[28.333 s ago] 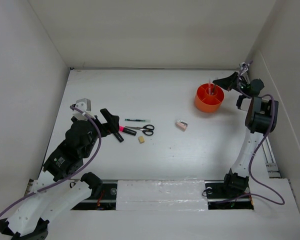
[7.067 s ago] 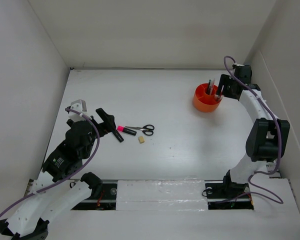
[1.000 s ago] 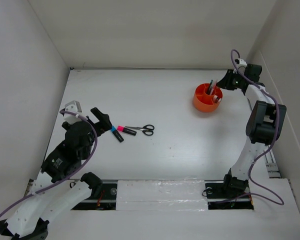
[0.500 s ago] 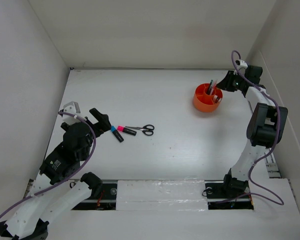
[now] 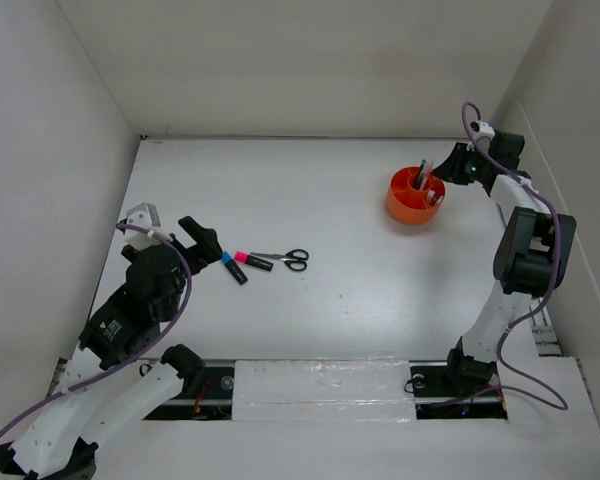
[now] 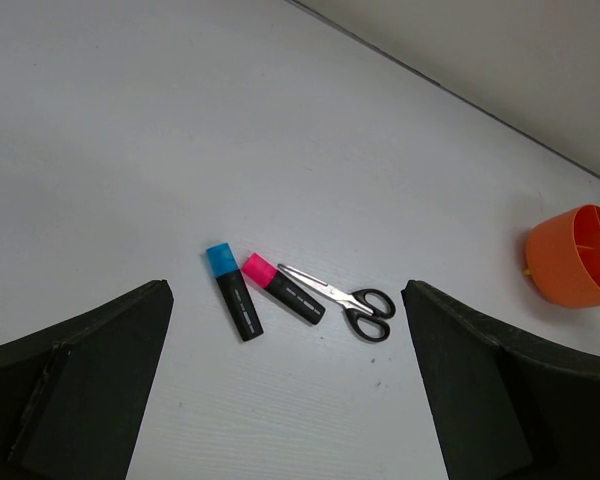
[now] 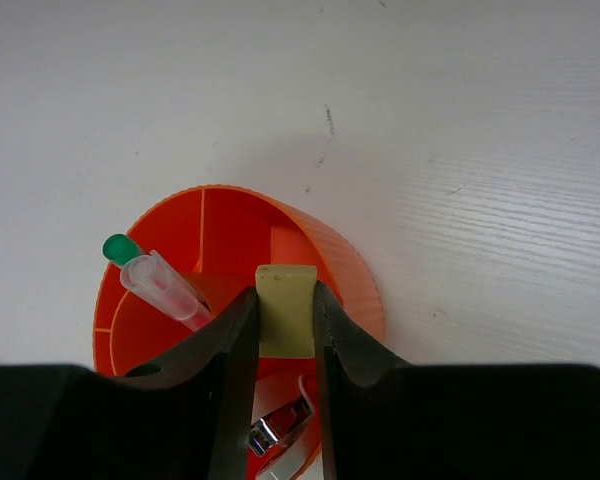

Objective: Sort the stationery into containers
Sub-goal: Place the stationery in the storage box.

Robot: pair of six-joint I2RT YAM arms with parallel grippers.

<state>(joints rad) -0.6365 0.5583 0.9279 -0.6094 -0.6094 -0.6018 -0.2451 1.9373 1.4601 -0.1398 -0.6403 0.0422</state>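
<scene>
The beige eraser cube hangs inside the pot's rim and would land in the pot, so it is time for my right gripper to open.
The orange pot stands at the back right; in the right wrist view it holds a pink pen, a green pen and a sharpener. My right gripper is shut on the beige eraser cube, held over the pot's compartments; it also shows in the top view. My left gripper is open and empty, just left of a blue-capped marker, a pink-capped marker and black-handled scissors lying on the table.
White walls enclose the table on the left, back and right. The right arm reaches along the right wall. The pot shows at the right edge of the left wrist view.
Since a second ago almost nothing has moved; the right gripper stays over the pot with the eraser. Over the longer span the sharpener, green pen and eraser left the table.
</scene>
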